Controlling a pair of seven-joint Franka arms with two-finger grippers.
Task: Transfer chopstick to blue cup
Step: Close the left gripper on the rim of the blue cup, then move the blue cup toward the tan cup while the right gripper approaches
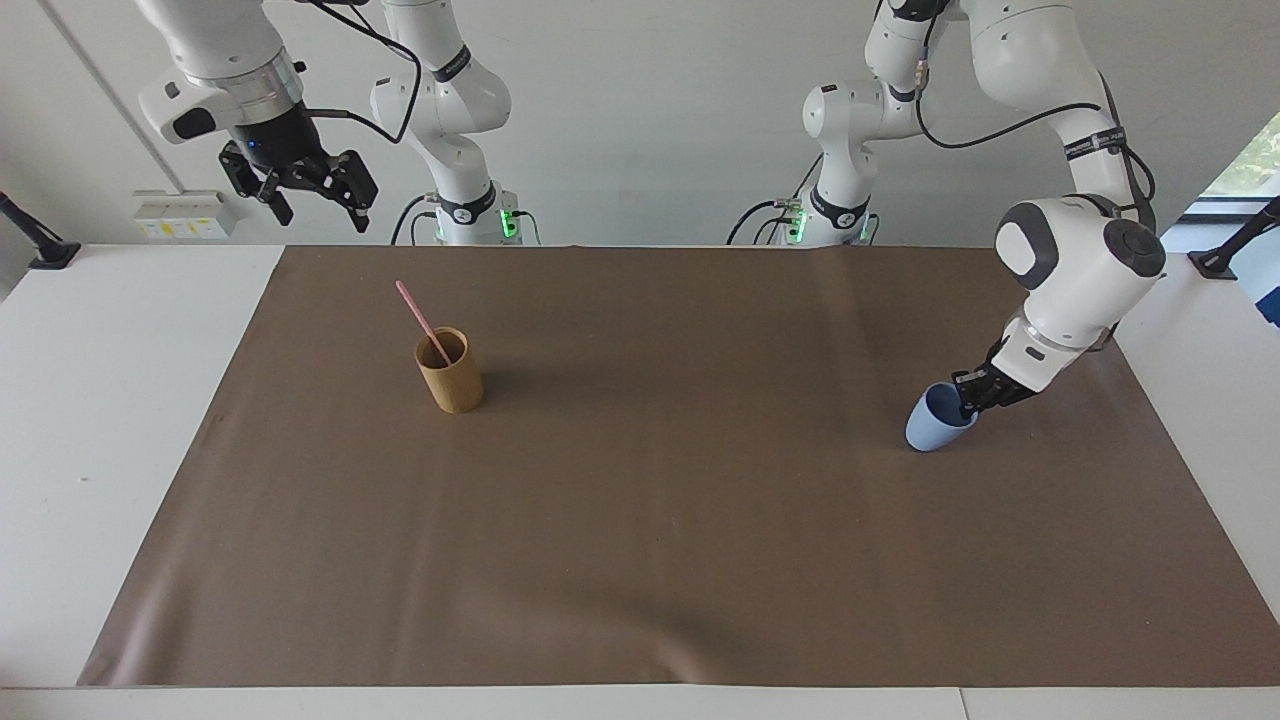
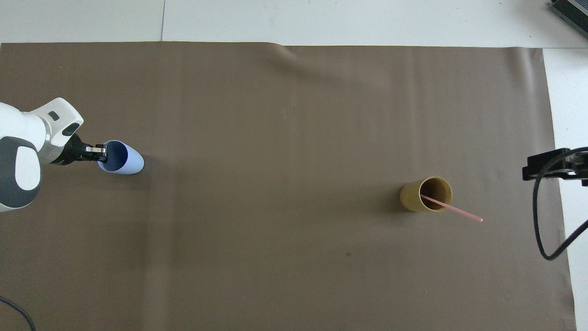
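Observation:
My right gripper is about to transfer the chopstick to the blue cup (image 2: pixel 129 161), so it will grab the chopstick by its upper end (image 2: pixel 478 218) next.
The blue cup (image 1: pixel 933 426) (image 2: pixel 129 161) stands upright on the brown mat at the left arm's end of the table, its mouth facing up. That gripper is shut on the cup's rim, with one finger inside the cup. A single pale pink chopstick (image 1: pixel 414 311) (image 2: pixel 456 212) leans in the tan cup (image 1: pixel 453 381) (image 2: pixel 412 198) toward the right arm's end. My right gripper (image 1: pixel 320 205) (image 2: pixel 549 167) hangs open high over the mat's corner at that end, holding nothing.
A brown mat (image 1: pixel 680 520) covers most of the white table (image 1: pixel 110 400). A black cable (image 2: pixel 541 230) loops down from the right gripper. A dark device (image 2: pixel 572 10) sits at the table's corner farthest from the robots.

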